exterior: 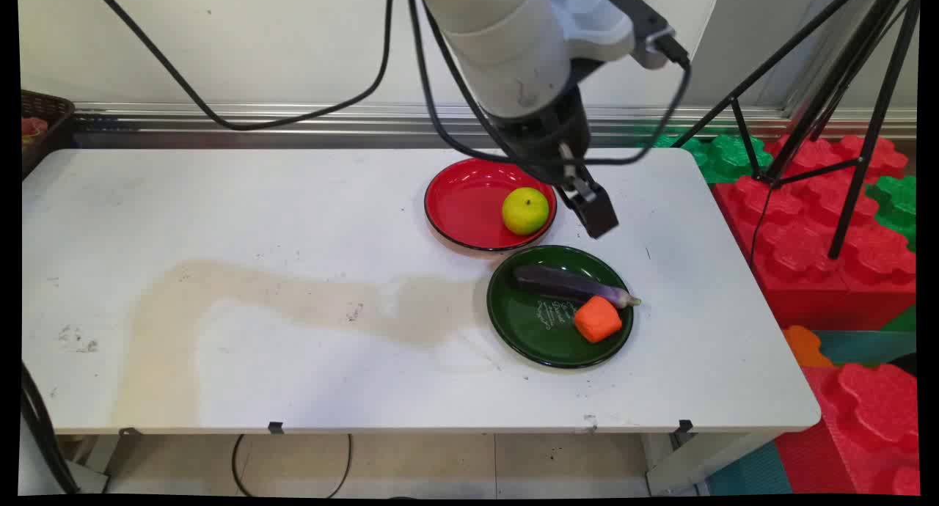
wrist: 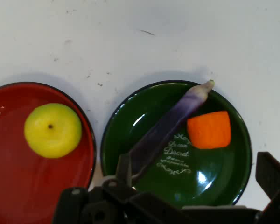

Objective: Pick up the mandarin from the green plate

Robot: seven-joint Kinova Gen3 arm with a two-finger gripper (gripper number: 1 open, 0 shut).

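Note:
My gripper will next grab the orange block by its opposite sides to move it onto the red plate (exterior: 458, 205).
A green plate (exterior: 528, 330) (wrist: 130, 121) holds a purple eggplant (exterior: 565, 284) (wrist: 170, 123) and an orange chunk (exterior: 598, 319) (wrist: 209, 129) beside the eggplant's stem end. Just behind it, a red plate (exterior: 458, 205) (wrist: 9, 177) carries a yellow-green round fruit (exterior: 525, 210) (wrist: 52, 129). My black gripper (exterior: 594, 216) (wrist: 196, 161) hangs in the air above the far rim of the green plate, to the right of the fruit. It is open, with its fingers (wrist: 123, 165) spread wide over the eggplant and nothing held between them.
A dark basket (exterior: 40, 117) sits off the table's back left corner. Red and green foam blocks (exterior: 821, 220) and a black tripod (exterior: 843, 88) stand to the right of the table. Black cables (exterior: 293, 114) hang across the back.

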